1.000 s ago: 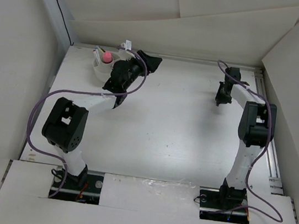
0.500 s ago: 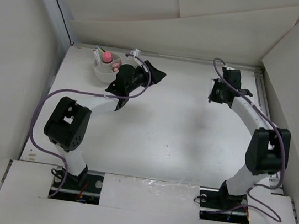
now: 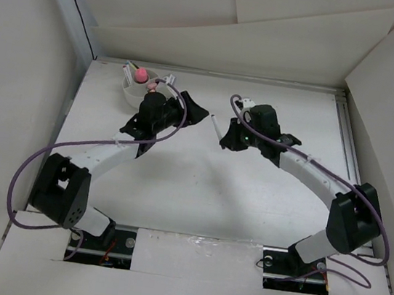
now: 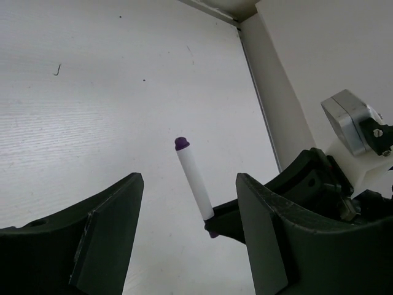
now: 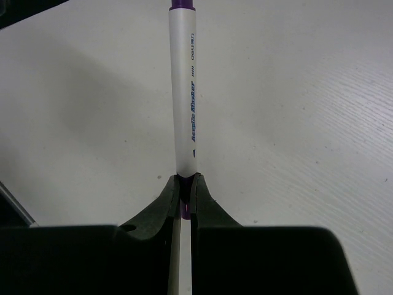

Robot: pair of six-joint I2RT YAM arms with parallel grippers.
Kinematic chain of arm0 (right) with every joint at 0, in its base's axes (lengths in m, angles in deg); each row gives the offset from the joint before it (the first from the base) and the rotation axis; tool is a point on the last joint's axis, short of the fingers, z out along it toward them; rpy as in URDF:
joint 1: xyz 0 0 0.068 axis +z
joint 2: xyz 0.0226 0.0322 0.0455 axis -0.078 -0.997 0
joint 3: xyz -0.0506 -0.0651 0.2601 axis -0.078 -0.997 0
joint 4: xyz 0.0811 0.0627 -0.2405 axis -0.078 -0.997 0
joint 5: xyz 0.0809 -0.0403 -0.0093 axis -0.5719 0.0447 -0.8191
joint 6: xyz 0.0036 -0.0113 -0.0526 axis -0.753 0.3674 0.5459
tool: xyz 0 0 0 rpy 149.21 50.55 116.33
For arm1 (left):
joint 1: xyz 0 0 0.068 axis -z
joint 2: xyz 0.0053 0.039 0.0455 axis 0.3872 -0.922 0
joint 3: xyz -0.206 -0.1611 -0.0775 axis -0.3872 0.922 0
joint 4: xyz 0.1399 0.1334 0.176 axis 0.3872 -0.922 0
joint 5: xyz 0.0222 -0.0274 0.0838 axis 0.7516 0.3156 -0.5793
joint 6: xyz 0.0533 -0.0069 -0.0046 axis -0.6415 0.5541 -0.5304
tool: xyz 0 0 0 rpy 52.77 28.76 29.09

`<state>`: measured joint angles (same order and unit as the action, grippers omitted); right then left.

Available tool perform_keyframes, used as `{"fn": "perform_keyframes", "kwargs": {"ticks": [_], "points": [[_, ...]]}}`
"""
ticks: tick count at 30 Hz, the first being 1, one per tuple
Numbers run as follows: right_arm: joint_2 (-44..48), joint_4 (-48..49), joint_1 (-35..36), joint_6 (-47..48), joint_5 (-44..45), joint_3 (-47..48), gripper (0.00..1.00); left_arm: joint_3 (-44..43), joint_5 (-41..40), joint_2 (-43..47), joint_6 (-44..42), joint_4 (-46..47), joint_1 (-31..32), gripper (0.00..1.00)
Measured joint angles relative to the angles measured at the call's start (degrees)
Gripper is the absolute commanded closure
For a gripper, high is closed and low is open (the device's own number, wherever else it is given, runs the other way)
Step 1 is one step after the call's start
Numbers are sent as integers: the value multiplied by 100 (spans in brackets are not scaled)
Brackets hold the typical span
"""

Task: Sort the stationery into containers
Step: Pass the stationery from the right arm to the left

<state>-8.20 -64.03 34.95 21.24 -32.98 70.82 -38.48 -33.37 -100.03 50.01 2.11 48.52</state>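
My left gripper grabs the marker by its exposed purple end [image 3: 213, 117] next, so the marker's other end stays free to enter the container [image 3: 133, 93].
A white marker [image 5: 183, 92] with purple ends sticks out of my right gripper [image 5: 183, 181], which is shut on its lower end. In the top view the right gripper [image 3: 226, 138] hangs over the table's middle and the marker [image 3: 215, 126] points toward my left gripper [image 3: 201, 110]. The left gripper [image 4: 189, 178] is open. In its wrist view the marker [image 4: 193, 178] shows in the gap between the fingers [image 4: 110, 221], and neither finger touches it. The white round container [image 3: 133, 93] stands at the back left, behind the left gripper, with a pink-capped tube [image 3: 141, 75] and other stationery in it.
White walls close in the table at the back and on both sides. A metal rail [image 3: 351, 151] runs along the right edge. Purple cables [image 3: 33, 161] loop from both arms.
The right arm has swung left from the back right corner to the table's middle with the marker. The left gripper has drawn away from the container toward the middle and opened slightly wider.
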Motion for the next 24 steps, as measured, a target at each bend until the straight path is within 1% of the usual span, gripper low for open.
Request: {"fn": "perform_keyframes", "kwargs": {"ticks": [1,4,10,14,21,22,24], "points": [[39,9,46,0,-7,-37,100,42,-33,116,-13,-81,0,40],[227,118,136,-11,-15,-127,100,81,-173,321,-61,-348,0,40],[372,433,446,-15,0,-175,100,81,-400,354,-111,-831,0,40],[310,435,605,-13,7,-184,100,81,-407,297,-98,-857,0,40],[273,433,636,-13,7,-184,100,197,-271,118,-35,-649,0,39],[273,433,640,-13,7,-184,100,205,-269,92,-31,-616,0,40],[273,433,656,0,9,-184,100,208,-271,52,-22,-564,0,47]]}}
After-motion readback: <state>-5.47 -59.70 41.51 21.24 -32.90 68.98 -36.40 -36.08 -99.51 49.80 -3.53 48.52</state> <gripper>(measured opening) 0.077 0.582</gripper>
